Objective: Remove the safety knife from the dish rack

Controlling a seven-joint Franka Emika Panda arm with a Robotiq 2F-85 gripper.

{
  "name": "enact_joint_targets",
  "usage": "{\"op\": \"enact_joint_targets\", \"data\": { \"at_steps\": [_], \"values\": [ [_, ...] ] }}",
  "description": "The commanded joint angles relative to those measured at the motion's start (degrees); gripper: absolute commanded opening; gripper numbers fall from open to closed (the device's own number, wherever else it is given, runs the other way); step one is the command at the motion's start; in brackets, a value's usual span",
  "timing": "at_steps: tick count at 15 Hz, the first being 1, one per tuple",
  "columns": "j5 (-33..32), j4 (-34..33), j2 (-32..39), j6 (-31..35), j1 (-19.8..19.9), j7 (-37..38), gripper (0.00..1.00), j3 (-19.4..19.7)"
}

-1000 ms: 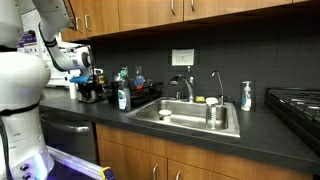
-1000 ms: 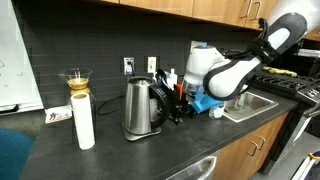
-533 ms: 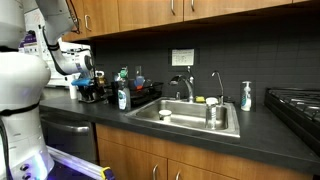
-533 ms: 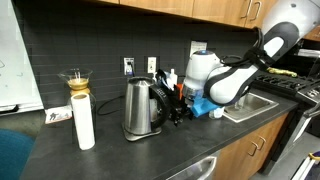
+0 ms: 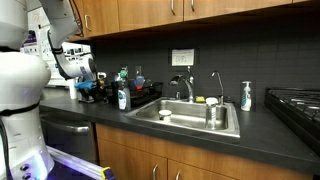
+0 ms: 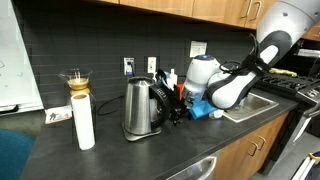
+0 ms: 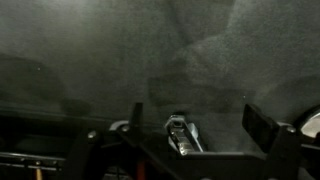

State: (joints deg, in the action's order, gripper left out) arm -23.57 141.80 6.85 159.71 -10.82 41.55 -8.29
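Note:
My fingers aren't in line with the end of the knife, so my gripper must move about 4 cm outward and about 1 cm down before it closes on the knife.
In the wrist view a silvery grey safety knife lies among the black bars of the dish rack. My gripper is open, with one dark finger on each side of the knife and not touching it. In an exterior view my gripper hangs at the end of the low black dish rack that is farthest from the sink. In an exterior view my gripper is low over the rack, just behind the kettle. The knife is too small to make out in both exterior views.
A steel kettle, a paper towel roll and a glass carafe stand on the dark counter. A soap bottle stands in front of the rack. The steel sink with its faucet adjoins the rack.
My arm has shifted a little toward the rack, bringing the gripper slightly closer over it. The jaws stay open and nothing has been taken hold of.

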Motion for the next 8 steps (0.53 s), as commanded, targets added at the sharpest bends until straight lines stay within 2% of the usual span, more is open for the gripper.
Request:
{"op": "enact_joint_targets", "data": {
  "at_steps": [1,8],
  "values": [
    [-3.51,-0.85,1.44,2.34,-0.15,3.26,1.0,1.53],
    [-5.17,-2.11,3.75,5.65,-0.34,4.64,1.0,3.06]
  ]
}}
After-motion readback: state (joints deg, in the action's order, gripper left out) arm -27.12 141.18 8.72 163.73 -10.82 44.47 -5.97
